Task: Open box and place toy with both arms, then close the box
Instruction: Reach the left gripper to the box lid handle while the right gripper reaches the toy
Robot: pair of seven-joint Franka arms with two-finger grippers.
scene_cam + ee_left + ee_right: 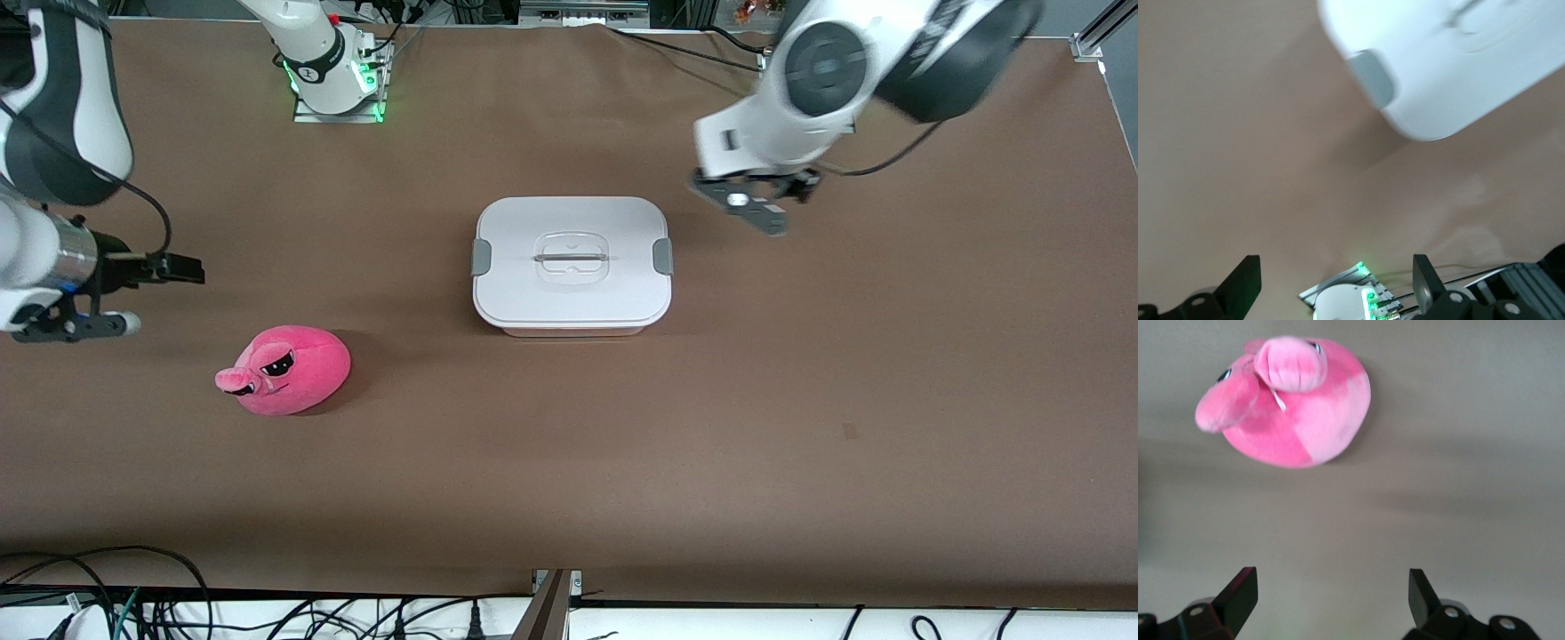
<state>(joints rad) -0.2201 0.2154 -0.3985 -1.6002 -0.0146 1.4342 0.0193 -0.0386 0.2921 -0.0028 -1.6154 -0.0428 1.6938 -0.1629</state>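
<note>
The right gripper takes hold of the pink plush toy by its plump round body (pixel 306 368) next, to put the toy into the box (pixel 571 267).
The box (pixel 571 267) stands shut in the middle of the table, its white lid held by grey side clips (pixel 662 256). The pink plush toy (pixel 284 369) lies on the table nearer to the front camera than the box, toward the right arm's end. My left gripper (pixel 751 194) hangs open and empty above the table beside the box's clip, toward the left arm's end. The left wrist view shows that gripper (pixel 1336 263) and a corner of the box (pixel 1451 67). My right gripper (pixel 182 268) is open and empty above the table close to the toy. The right wrist view shows that gripper (pixel 1332 577) apart from the toy (pixel 1298 407).
The brown table (pixel 800 400) carries only the box and the toy. The right arm's base (pixel 333 71) with a green light stands at the back, and the left arm's own base shows in the left wrist view (pixel 1345 303). Cables (pixel 133 604) hang below the table's front edge.
</note>
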